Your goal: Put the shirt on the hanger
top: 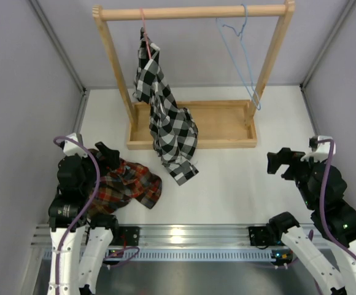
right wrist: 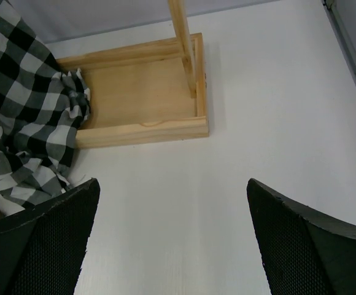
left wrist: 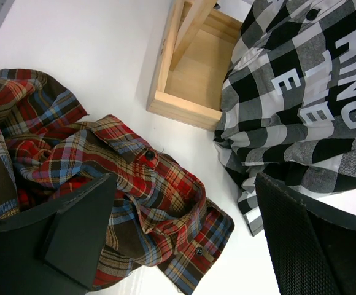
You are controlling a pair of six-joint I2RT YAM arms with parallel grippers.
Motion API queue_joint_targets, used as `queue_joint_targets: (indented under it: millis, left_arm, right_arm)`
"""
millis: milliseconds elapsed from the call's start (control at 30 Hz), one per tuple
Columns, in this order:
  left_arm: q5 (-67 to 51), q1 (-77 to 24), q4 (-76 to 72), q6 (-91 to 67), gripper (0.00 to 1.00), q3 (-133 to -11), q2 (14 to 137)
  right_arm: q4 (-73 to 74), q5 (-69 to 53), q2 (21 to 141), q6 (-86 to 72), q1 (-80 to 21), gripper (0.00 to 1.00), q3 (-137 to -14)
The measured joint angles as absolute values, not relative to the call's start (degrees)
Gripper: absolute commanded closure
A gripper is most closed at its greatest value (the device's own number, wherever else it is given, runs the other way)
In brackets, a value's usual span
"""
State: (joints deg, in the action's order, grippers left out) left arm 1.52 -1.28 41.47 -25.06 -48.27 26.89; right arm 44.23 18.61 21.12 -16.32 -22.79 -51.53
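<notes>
Next, my left gripper picks up the plaid shirt by the bunched fabric near its collar (top: 137,180) (left wrist: 156,201), which leaves the collar free for my right gripper.
The red, orange and dark blue plaid shirt (top: 126,183) lies crumpled on the white table at the front left; in the left wrist view (left wrist: 123,184) its collar and buttons show. The light-blue wire hanger (top: 242,55) hangs by its hook from the right part of the wooden rail. My left gripper (top: 106,153) is open and empty, well above the shirt's left part. My right gripper (top: 278,163) is open and empty over bare table at the right, far from both shirt and hanger.
A wooden rack (top: 190,12) with a tray base (top: 221,142) stands at the back. A black-and-white checked shirt (top: 166,117) hangs from a pink-red hanger (top: 143,27) on its left part and drapes over the base onto the table (top: 239,184).
</notes>
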Motion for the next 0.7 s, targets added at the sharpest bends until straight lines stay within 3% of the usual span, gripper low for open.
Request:
queue_joint_targets:
  millis: [367,700]
  left_arm:
    - [6.2,-1.72,41.58,-26.74,0.02,-48.36,27.75]
    - [23.16,-1.96,48.05,-42.83,0.02,-50.02,45.82]
  right_arm:
    - [44.07,16.82,19.92,-16.75,-22.79,0.01,-51.2]
    - [43.7,10.61,24.4,-18.31,-22.81,0.01,-49.43]
